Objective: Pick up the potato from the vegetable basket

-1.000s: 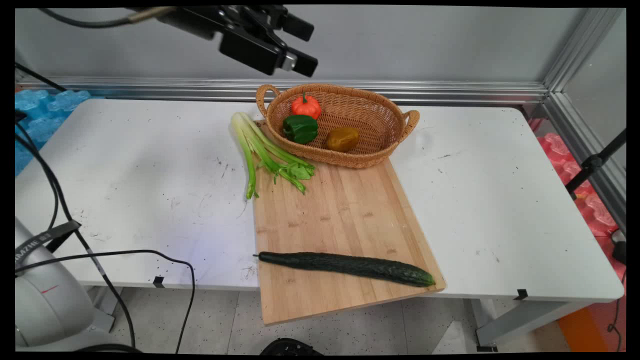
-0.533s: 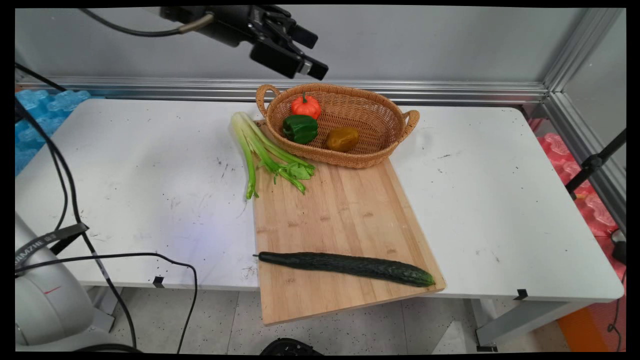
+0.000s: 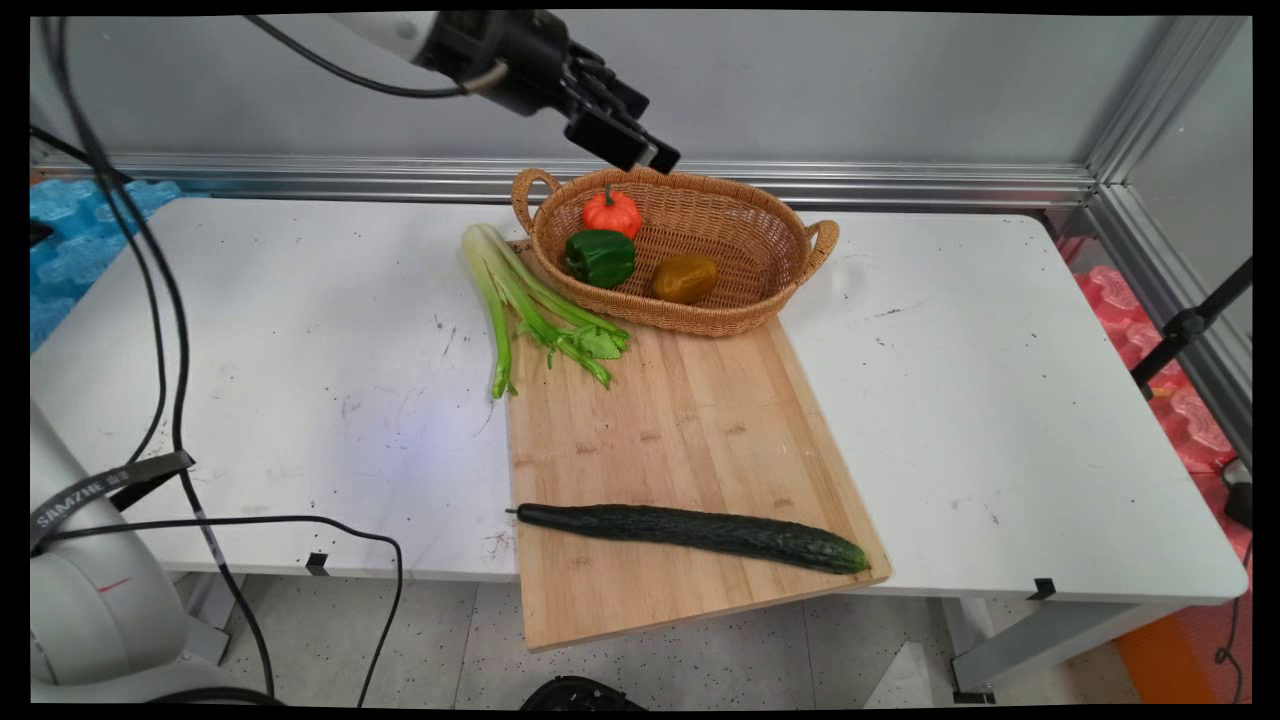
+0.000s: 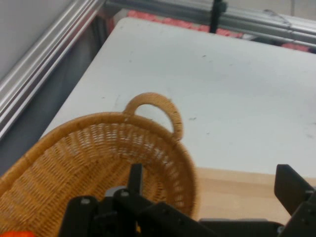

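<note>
My gripper grabs the potato by its plump sides next, to lift it out of the wicker basket.
My gripper hangs open and empty above the far rim of a wicker basket. In the basket lie a small orange pumpkin, a green pepper and a brownish-yellow potato; the pumpkin is nearest the gripper. The hand view looks down into the basket past its handle, with the gripper and its fingers spread wide at the bottom edge. A sliver of orange shows at that view's lower left corner.
A wooden cutting board lies in front of the basket and overhangs the table's near edge. A long dark cucumber lies across its near end. A celery bunch lies at the board's far left corner. Black cables hang at the left.
The gripper has moved right and down, from above the basket's left handle to just over its far rim. Nothing on the table has moved.
</note>
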